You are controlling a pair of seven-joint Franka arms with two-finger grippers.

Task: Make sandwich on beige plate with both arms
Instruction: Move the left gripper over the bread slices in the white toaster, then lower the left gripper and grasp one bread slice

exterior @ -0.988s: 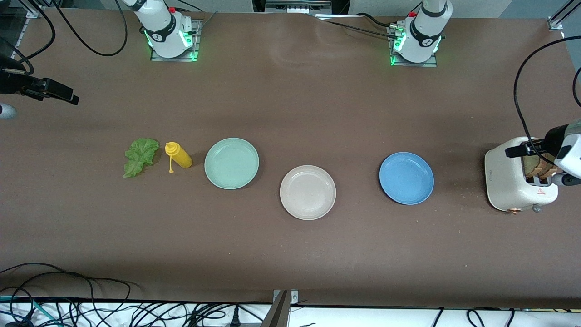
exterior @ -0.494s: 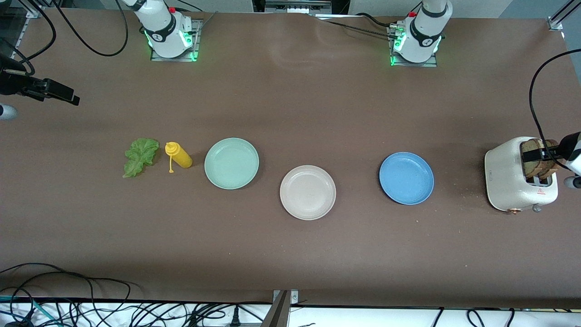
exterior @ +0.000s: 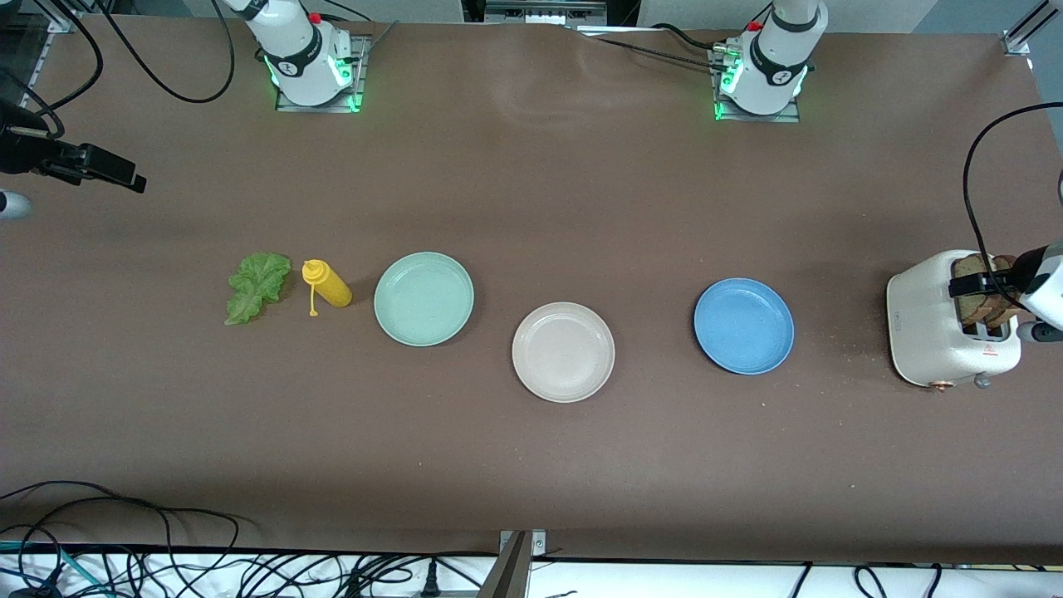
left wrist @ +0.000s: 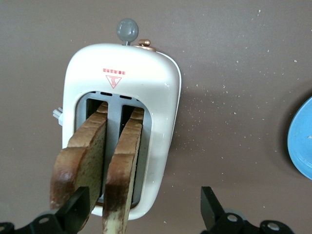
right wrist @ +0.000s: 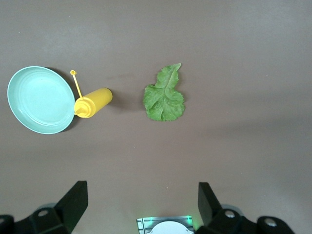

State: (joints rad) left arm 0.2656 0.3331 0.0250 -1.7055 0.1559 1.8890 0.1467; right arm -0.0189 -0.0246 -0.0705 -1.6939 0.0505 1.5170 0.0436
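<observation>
My left gripper grips the bread slice by its protruding crust end [exterior: 968, 267] next, to start the sandwich on the beige plate [exterior: 563, 351].
The beige plate [exterior: 563, 351] sits bare mid-table. Two browned bread slices [exterior: 984, 301] stand in the slots of a white toaster [exterior: 926, 324] at the left arm's end. In the left wrist view the slices [left wrist: 122, 165] stick up out of the toaster [left wrist: 161, 97]. My left gripper [exterior: 984, 286] hangs open just over them [left wrist: 144, 217], one finger [left wrist: 75, 212] in front of the outer slice, the other over bare table. The lettuce leaf [exterior: 256, 286] lies flat at the right arm's end. My right gripper [exterior: 124, 176] is open and empty [right wrist: 141, 204], waiting high above the leaf [right wrist: 165, 95].
A yellow squeeze bottle [exterior: 328, 284] lies beside the lettuce, then a mint-green plate [exterior: 423, 298]. A blue plate [exterior: 743, 325] sits between the beige plate and the toaster. Crumbs dot the table near the toaster. Cables hang along the table's edges.
My left hand has come down to the two slices in the toaster, and stays open. The right arm has not moved.
</observation>
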